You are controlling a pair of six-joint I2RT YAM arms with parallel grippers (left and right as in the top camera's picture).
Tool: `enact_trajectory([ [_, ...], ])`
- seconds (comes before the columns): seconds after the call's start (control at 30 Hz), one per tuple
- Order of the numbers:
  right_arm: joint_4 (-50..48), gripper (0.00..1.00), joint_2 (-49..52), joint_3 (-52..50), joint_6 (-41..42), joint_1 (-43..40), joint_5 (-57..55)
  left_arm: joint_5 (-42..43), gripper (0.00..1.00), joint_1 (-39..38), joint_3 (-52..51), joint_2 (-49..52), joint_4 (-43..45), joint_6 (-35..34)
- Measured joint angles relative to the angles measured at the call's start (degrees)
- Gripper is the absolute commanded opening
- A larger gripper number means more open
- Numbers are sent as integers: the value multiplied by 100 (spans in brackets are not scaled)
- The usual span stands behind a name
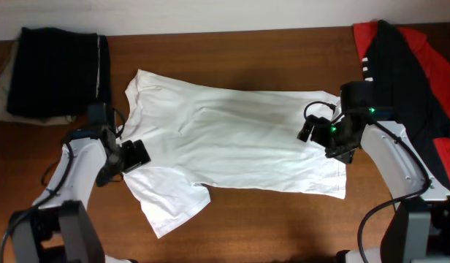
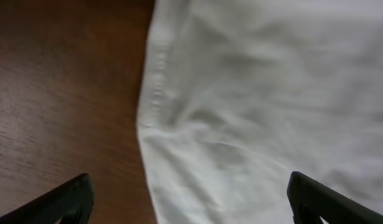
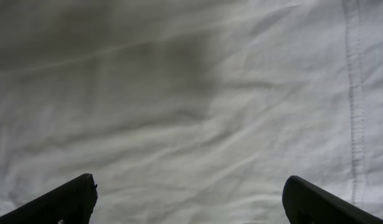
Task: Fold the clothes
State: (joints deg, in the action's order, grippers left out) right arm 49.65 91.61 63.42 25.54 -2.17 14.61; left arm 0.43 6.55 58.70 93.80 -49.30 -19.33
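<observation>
My left gripper grabs the white T-shirt's edge by the near sleeve next, to fold that side of the T-shirt across it.
A large white T-shirt lies spread flat on the brown table, with no print showing. My left gripper hovers over the shirt's left edge by a sleeve. In the left wrist view it is open, one finger over wood and the other over cloth. My right gripper hangs over the shirt's right end near the hem. In the right wrist view it is open over white cloth, with nothing between the fingers. A black-and-red garment lies at the far right.
A folded black garment sits at the back left corner on a pale cloth. Bare wood runs along the front of the table. The shirt's stitched hem runs down the right side of the right wrist view.
</observation>
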Motion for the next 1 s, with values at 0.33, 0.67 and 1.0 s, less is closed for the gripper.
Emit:
enact_trajectory([
  [0.33, -46, 99, 28, 0, 7, 0, -164, 586, 99, -236, -68, 138, -815, -166],
  [0.67, -20, 99, 35, 0, 4, 0, -208, 608, 72, -387, -1226, 76, -304, -828],
  [1.0, 1204, 60, 39, -238, -107, -938, -640, 872, 2, -369, -1360, -44, -79, -879],
])
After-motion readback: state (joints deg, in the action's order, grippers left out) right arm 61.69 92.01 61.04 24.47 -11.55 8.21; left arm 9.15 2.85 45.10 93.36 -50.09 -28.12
